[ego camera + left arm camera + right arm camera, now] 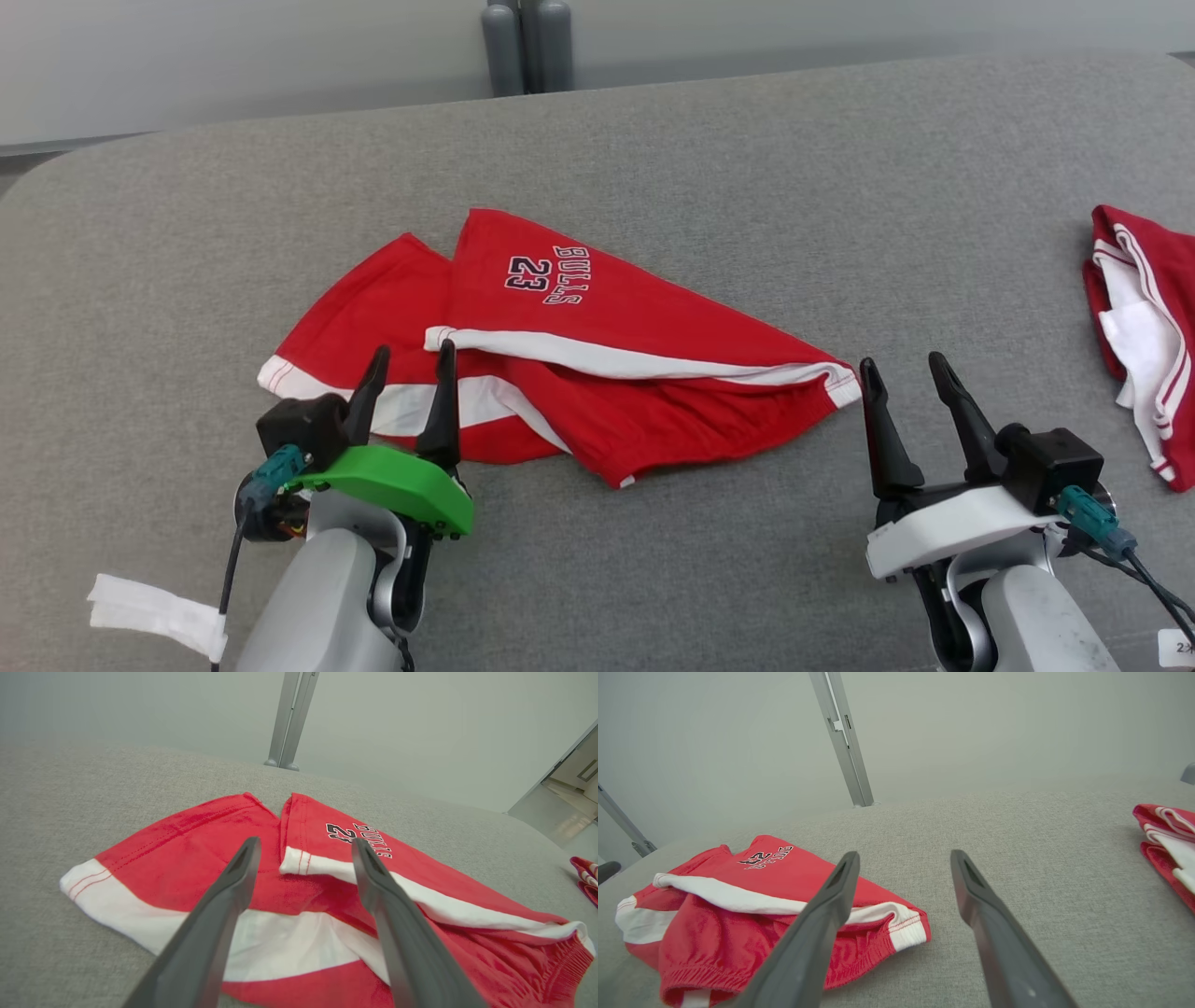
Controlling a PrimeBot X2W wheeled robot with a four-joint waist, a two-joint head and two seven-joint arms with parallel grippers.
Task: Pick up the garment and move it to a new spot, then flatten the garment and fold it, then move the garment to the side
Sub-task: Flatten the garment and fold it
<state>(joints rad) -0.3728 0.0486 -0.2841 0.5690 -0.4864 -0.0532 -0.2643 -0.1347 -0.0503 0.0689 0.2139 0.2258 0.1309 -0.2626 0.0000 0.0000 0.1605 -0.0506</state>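
The robot's right gripper needs to grab the garment's white-striped waistband corner (842, 387) next, as it sticks up off the table while the red cloth (695, 416) beside it lies slack.
The garment (597, 373) is a pair of red shorts with white stripes and "BULLS 23" print, lying rumpled on the grey padded table (653, 159). My left gripper (411, 369) stands open over the shorts' near left edge, holding nothing. In the left wrist view the garment (196, 868) spreads out just beyond the open left gripper (306, 847). My right gripper (904, 369) is open just right of the shorts' waistband corner, above bare table. The right wrist view shows the garment (738, 905) to the left of the open right gripper (905, 857).
A second red and white garment (1139, 336) lies folded at the table's right edge, also seen as a red cloth (1167, 835) in the right wrist view. A grey post (526, 47) stands behind the table's far edge. A white tape strip (154, 611) hangs at lower left.
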